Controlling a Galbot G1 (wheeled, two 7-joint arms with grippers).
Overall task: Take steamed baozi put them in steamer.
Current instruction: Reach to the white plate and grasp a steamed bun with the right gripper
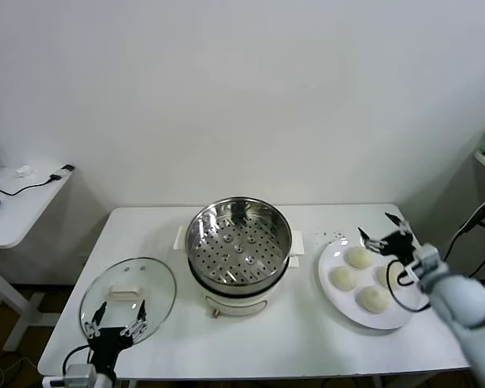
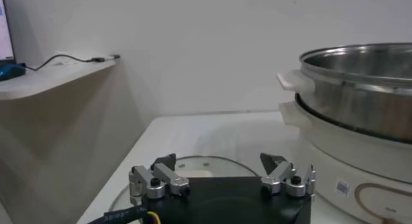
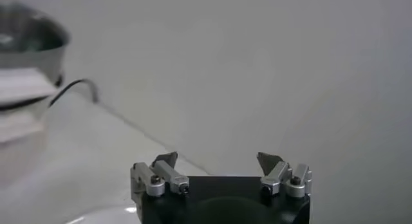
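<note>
My right gripper takes hold of the baozi nearest the dark specks by its rounded sides next, to fill the steamer's perforated tray (image 1: 238, 249).
The steamer (image 1: 238, 246), a shiny steel pot with a perforated tray on a cream-white base, stands mid-table; its tray holds nothing. It also shows in the left wrist view (image 2: 360, 109). Cream-white baozi (image 1: 359, 258) (image 1: 343, 278) (image 1: 373, 299) lie on the flat white plate (image 1: 330, 293) to the right; a fourth is partly hidden behind my right arm. My right gripper (image 1: 385, 230) is open and empty, just above the plate's far edge; it shows open in its wrist view (image 3: 219, 159). My left gripper (image 1: 113, 320) is open and empty at the near left, over the glass lid (image 1: 128, 293).
The glass lid also shows under the left gripper (image 2: 219, 162) in the left wrist view. A side desk (image 1: 20, 202) with cables stands at the far left. A white handle sticks out from the side of the steamer. The table's front edge is near both arms.
</note>
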